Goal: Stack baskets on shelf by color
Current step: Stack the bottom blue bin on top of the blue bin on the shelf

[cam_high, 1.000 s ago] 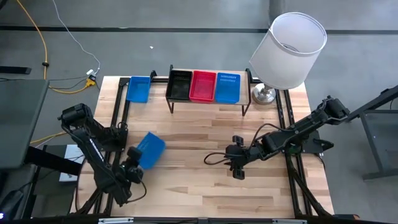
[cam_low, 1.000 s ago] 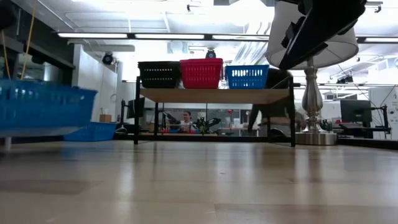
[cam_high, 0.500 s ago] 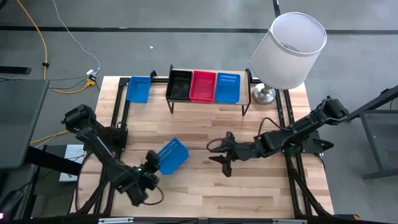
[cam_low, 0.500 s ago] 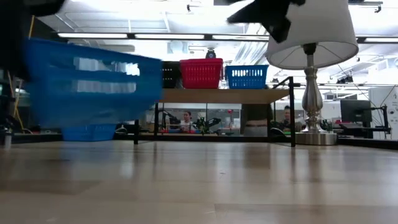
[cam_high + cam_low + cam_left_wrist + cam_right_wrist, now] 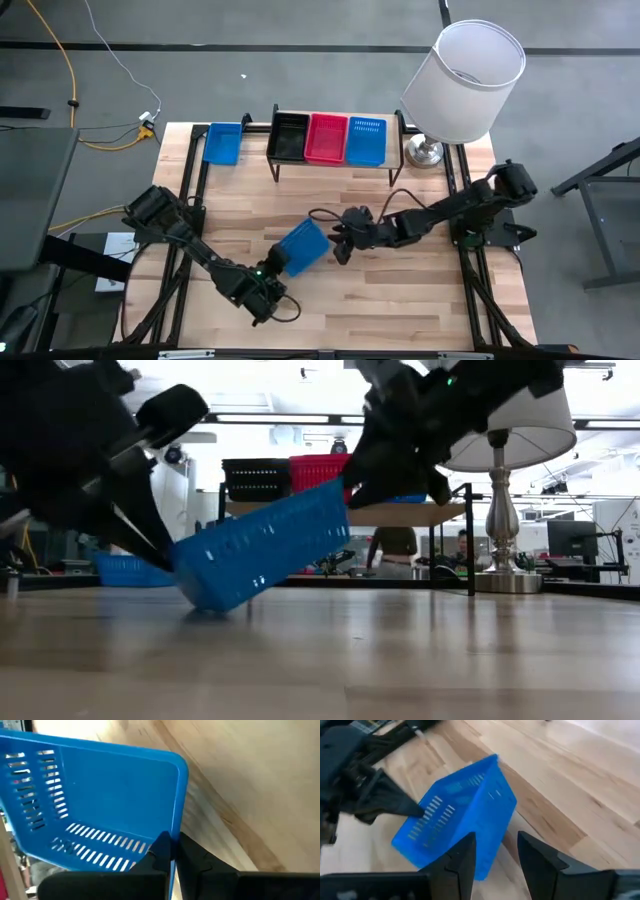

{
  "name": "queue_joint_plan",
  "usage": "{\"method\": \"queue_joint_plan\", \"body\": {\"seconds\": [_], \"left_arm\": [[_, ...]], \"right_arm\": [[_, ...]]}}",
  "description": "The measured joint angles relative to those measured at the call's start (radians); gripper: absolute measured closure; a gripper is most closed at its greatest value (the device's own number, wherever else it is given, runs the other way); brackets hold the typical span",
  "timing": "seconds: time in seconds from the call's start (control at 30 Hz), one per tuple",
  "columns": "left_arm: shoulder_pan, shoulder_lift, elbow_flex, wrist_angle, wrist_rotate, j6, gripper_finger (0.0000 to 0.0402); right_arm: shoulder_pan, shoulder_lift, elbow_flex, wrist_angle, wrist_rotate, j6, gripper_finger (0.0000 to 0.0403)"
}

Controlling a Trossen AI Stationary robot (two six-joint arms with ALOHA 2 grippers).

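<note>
The blue basket (image 5: pixel 303 247) (image 5: pixel 115 795) hangs tilted, its far corner only at my right gripper's fingertips. It shifts toward them, before my left gripper releases it.
A blue basket (image 5: pixel 302 247) hangs tilted over the middle of the table, with its low end (image 5: pixel 212 600) close to the tabletop. My left gripper (image 5: pixel 268 270) is shut on its near left end. My right gripper (image 5: pixel 340 246) is open at the opposite end, and its fingers (image 5: pixel 465 856) stand on either side of a basket corner (image 5: pixel 485 865); I cannot tell whether they touch it. The shelf (image 5: pixel 345 513) stands at the far edge with a black basket (image 5: pixel 289 137), a red basket (image 5: pixel 326 138) and a blue basket (image 5: pixel 366 141) side by side on its top. My left gripper pinches the basket's short end wall at its rim (image 5: pixel 173 836), near a corner. One finger (image 5: pixel 161 849) is inside the basket and the other is outside. The fingers come up at it from the near left. The basket slopes upward away from them toward the right arm.
Another blue basket (image 5: pixel 223 143) lies flat on the table's far left corner, beside the shelf. A lamp with a white shade (image 5: pixel 462 85) stands on its metal base (image 5: pixel 425 152) at the far right. The near half of the tabletop (image 5: pixel 400 310) is bare wood.
My left gripper has carried the blue basket from the table's left side toward the middle and right, and the basket has tipped so its right end is higher. My right gripper has moved left toward the basket and now brackets its end.
</note>
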Motion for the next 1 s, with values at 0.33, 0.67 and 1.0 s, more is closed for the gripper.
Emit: {"method": "queue_joint_plan", "body": {"seconds": [0.33, 0.67, 1.0], "left_arm": [[0.041, 0.016, 0.007, 0.094, 0.057, 0.103, 0.0401], [0.046, 0.016, 0.081, 0.023, 0.065, 0.119, 0.0399], [0.052, 0.016, 0.092, 0.025, 0.062, 0.12, 0.0397]], "right_arm": [[-0.025, 0.026, 0.001, 0.043, 0.005, -0.01, 0.0269], [-0.002, 0.024, 0.117, -0.082, 0.091, -0.104, 0.0269], [0.011, 0.036, 0.147, -0.239, 0.084, -0.005, 0.0269]]}}
